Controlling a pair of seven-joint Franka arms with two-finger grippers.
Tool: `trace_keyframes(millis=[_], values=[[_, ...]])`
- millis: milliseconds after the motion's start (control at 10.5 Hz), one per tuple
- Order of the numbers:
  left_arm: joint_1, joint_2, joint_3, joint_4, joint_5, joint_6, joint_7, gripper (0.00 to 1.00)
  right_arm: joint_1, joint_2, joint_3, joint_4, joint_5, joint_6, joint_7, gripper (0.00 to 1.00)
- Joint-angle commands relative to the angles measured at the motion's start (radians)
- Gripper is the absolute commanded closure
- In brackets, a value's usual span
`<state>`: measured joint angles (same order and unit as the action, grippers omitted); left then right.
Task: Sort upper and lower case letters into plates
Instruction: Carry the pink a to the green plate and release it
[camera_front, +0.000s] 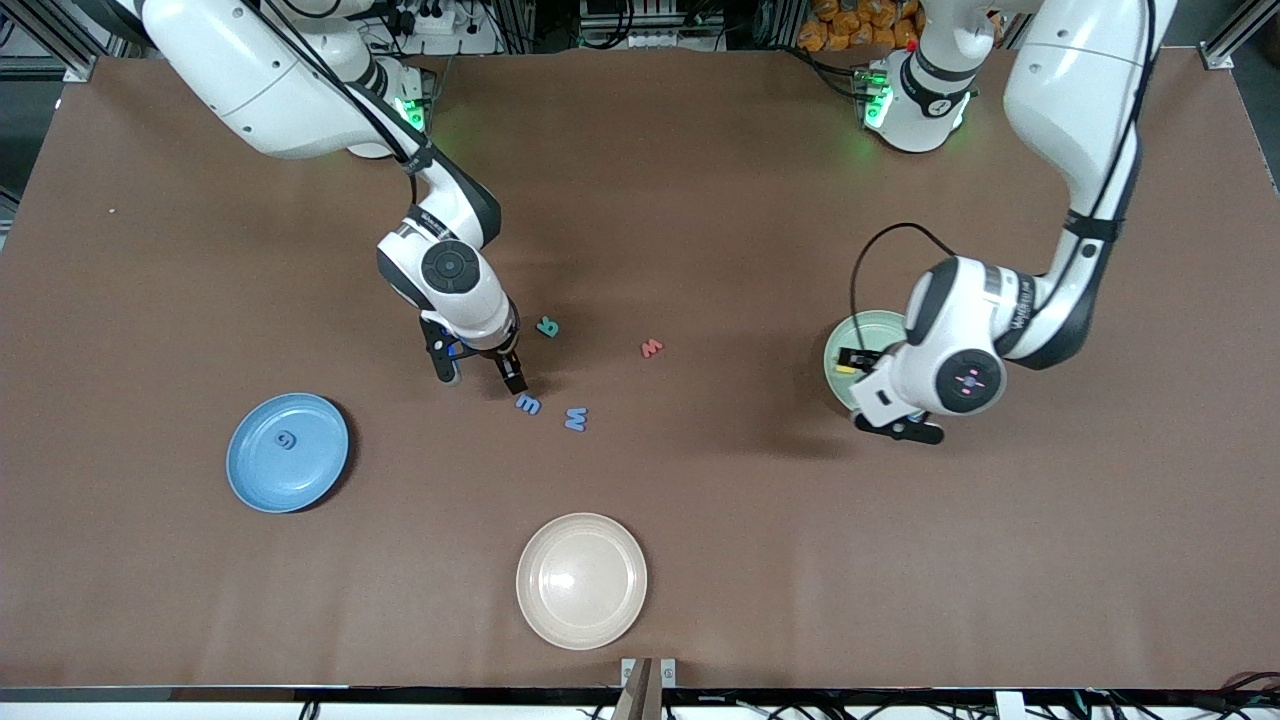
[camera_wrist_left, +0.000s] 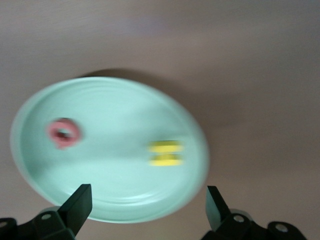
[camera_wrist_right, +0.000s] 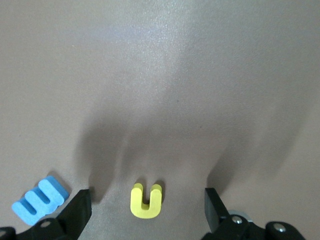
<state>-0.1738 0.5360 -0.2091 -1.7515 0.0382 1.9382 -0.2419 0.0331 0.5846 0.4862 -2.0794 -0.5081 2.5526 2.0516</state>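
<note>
My right gripper should close on the yellow letter now, because its fingers are beside the yellow letter's sides in the right wrist view.
My right gripper (camera_front: 481, 379) is open and low over the table, its fingers on either side of a yellow letter (camera_wrist_right: 146, 201) that its hand hides in the front view. A blue letter (camera_front: 528, 404) lies beside one finger and also shows in the right wrist view (camera_wrist_right: 40, 200). A light blue letter (camera_front: 576, 418), a teal letter (camera_front: 547, 326) and a red letter (camera_front: 651, 347) lie nearby. My left gripper (camera_front: 878, 393) is open and empty over the pale green plate (camera_front: 862, 330). That plate (camera_wrist_left: 115, 175) holds a red letter (camera_wrist_left: 64, 133) and a yellow letter (camera_wrist_left: 166, 153). The blue plate (camera_front: 250, 480) holds one blue letter (camera_front: 287, 440).
A cream plate (camera_front: 581, 580) with nothing on it sits near the table's front edge, nearer to the front camera than the loose letters. The brown table (camera_front: 700, 200) is bare between the arms' bases.
</note>
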Motion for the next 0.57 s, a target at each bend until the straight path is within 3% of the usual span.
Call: trace_keyframes(millis=[0, 190, 476], values=[[-0.067, 0.071, -0.079, 0.14, 0.008, -0.002, -0.28, 0.0, -0.012, 0.0, 0.011, -0.011, -0.027, 0.017, 0.039, 0.09], [-0.134, 0.136, -0.078, 0.229, -0.026, -0.001, -0.384, 0.0, -0.013, 0.0, 0.009, -0.011, -0.029, 0.017, 0.048, 0.99], [-0.159, 0.166, -0.078, 0.262, -0.038, 0.031, -0.441, 0.0, -0.013, 0.001, 0.011, -0.011, -0.046, 0.017, 0.048, 1.0]])
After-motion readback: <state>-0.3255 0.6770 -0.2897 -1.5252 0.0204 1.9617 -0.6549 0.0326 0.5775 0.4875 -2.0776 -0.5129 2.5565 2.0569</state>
